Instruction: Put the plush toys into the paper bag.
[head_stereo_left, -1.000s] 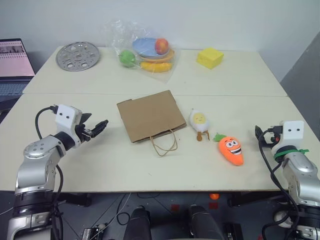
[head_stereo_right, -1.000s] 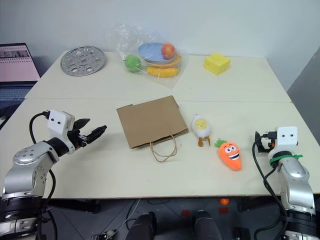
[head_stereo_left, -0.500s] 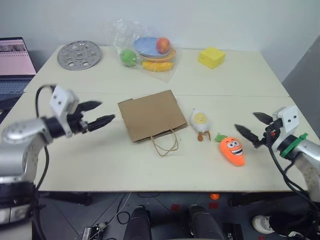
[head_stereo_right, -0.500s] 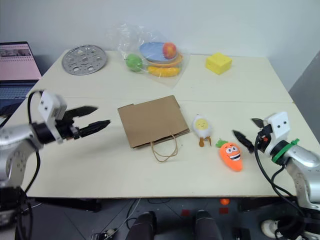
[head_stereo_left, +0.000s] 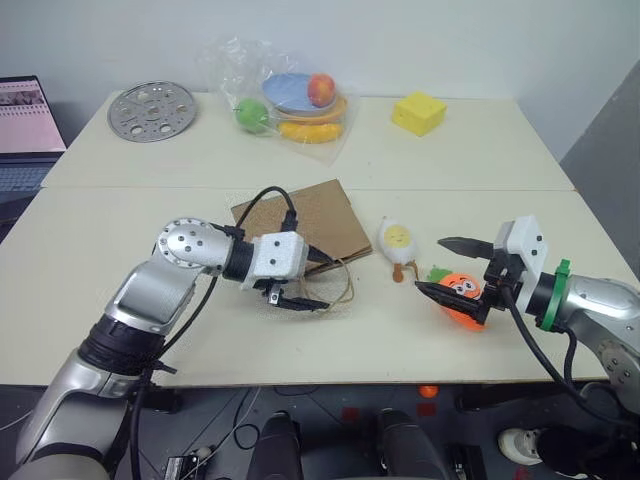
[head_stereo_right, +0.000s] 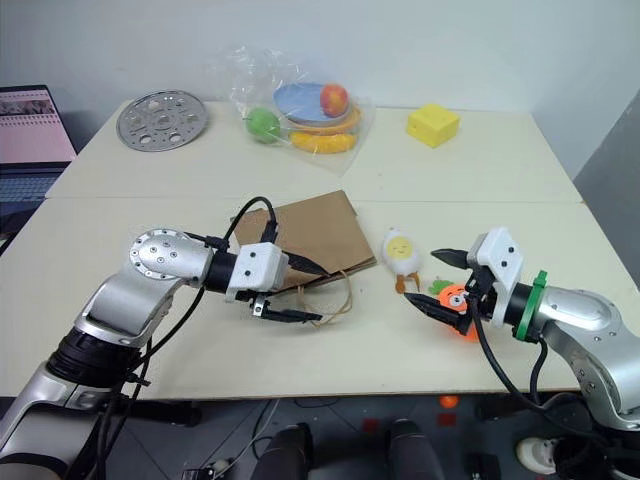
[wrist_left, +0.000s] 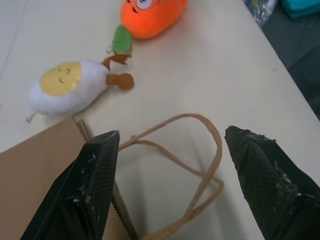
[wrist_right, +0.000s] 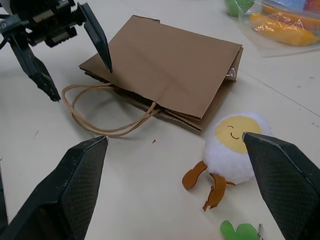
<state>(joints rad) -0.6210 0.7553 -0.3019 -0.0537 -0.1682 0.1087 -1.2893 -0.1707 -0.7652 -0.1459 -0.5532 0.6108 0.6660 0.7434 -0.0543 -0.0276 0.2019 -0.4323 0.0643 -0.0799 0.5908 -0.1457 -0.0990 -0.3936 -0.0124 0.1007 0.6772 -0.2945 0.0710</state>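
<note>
I will next grab the paper bag (head_stereo_left: 325, 213) with my left gripper by its upper twisted handle (head_stereo_left: 343, 268), as the bag lies flat and only its cord loops stick out past its opening.
The brown paper bag (head_stereo_left: 325, 213) lies flat mid-table, its loop handles (wrist_left: 200, 165) toward the front edge. My left gripper (head_stereo_left: 316, 283) is open over the bag's mouth, its fingers straddling the handles without touching them. The white egg plush (head_stereo_left: 397, 238) lies just right of the bag. The orange carrot plush (head_stereo_left: 463, 300) lies further right, partly behind my right gripper (head_stereo_left: 431, 264). That gripper is open, its fingers above and in front of the carrot's green top, pointing at the egg (wrist_right: 235, 145).
At the back of the table (head_stereo_left: 200, 170) sit a clear plastic bag of plates and plastic fruit (head_stereo_left: 295, 100), a yellow sponge block (head_stereo_left: 419, 112) and a perforated metal disc (head_stereo_left: 150, 110). A laptop (head_stereo_left: 25, 120) stands off the left edge.
My left arm swung right from the table's left side to the bag's handles. My right gripper moved left and up to the carrot. Both stayed open.
</note>
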